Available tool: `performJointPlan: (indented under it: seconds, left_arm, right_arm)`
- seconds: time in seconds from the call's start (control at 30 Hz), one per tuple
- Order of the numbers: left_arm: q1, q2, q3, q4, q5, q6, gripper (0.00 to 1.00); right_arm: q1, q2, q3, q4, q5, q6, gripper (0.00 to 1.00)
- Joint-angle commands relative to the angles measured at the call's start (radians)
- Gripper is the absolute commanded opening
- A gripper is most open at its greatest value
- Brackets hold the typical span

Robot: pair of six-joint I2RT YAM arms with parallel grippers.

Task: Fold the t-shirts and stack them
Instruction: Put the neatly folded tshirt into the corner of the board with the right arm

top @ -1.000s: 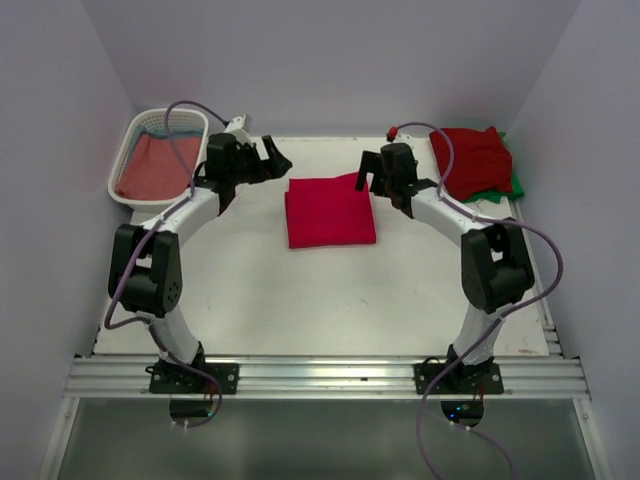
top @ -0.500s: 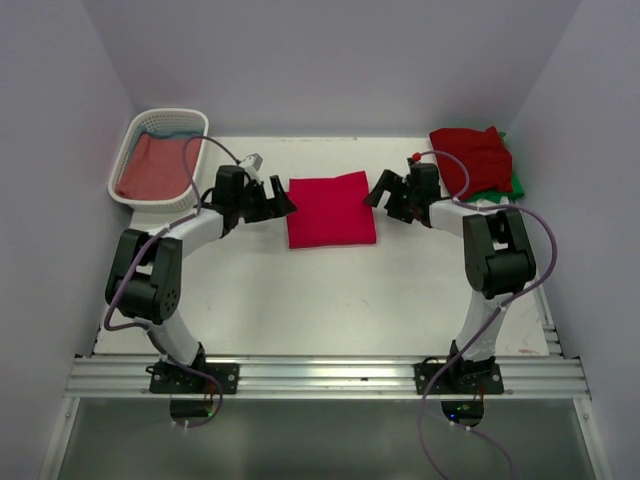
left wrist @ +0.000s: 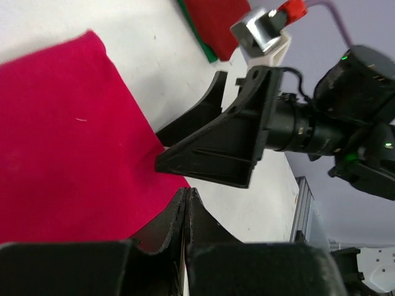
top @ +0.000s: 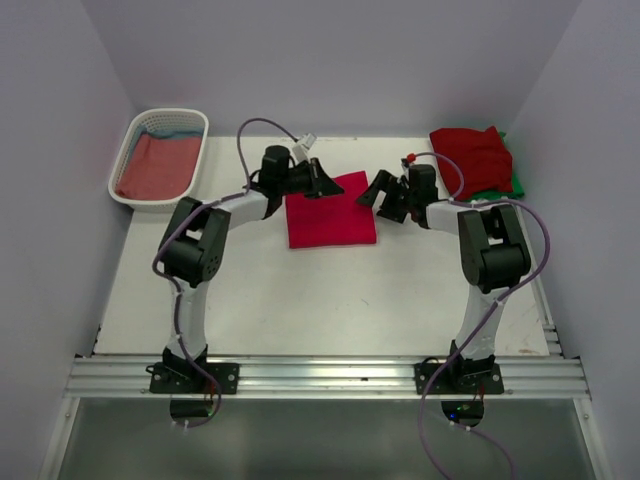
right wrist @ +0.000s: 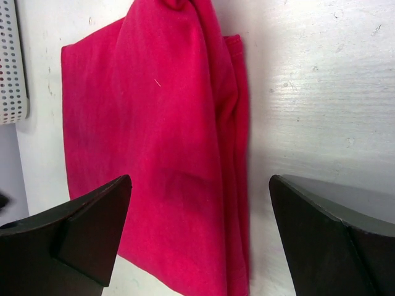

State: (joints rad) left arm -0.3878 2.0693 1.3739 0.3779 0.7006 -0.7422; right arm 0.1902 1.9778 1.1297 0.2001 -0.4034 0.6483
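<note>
The folded crimson t-shirt needs to go, still folded, onto the darker red t-shirt, so my right gripper will next grab all layers of the crimson t-shirt's edge to stack it.
A folded crimson t-shirt (top: 335, 215) lies flat in the middle of the table (top: 300, 290). My left gripper (top: 326, 184) is shut just above its back edge, and no cloth shows between the fingers (left wrist: 176, 216). In the left wrist view the shut tips (left wrist: 187, 191) hover at the shirt's (left wrist: 68, 135) right border. My right gripper (top: 378, 192) stands open at the shirt's right edge. Its jaws (right wrist: 199, 179) straddle the layered edge of the shirt (right wrist: 154, 154). A darker red t-shirt (top: 470, 155) rests on a green one (top: 515, 186) at the back right.
A white slatted basket (top: 126, 185) at the back left holds a dusty-red shirt (top: 155, 165) and a blue one (top: 172, 124). Its wall (right wrist: 12, 68) shows in the right wrist view. Purple walls close in three sides. An aluminium rail (top: 330, 375) runs along the near edge.
My left gripper swung right from the crimson shirt's left edge to its back edge and shut. The right gripper came down to the shirt's right edge and stayed open.
</note>
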Motion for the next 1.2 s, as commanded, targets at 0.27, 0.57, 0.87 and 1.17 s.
performJointPlan:
  seconds: [0.27,0.57,0.87,1.17]
  left_arm:
    - [-0.059,0.147,0.011,-0.299,-0.253,0.052,0.0]
    - [-0.054,0.16,-0.059,-0.291,-0.293,0.08,0.0]
    - [-0.049,0.132,-0.102,-0.229,-0.231,0.092,0.0]
    - [-0.029,0.111,-0.159,-0.178,-0.191,0.09,0.0]
  right_arm:
    - [0.028,0.058,0.025,-0.16,0.011,-0.018,0.99]
    - [0.139,0.174,0.111,-0.304,0.051,-0.045,0.99]
    - [0.19,0.288,0.179,-0.257,0.0,-0.003,0.68]
    - [0.187,0.274,0.137,-0.16,-0.075,0.022,0.0]
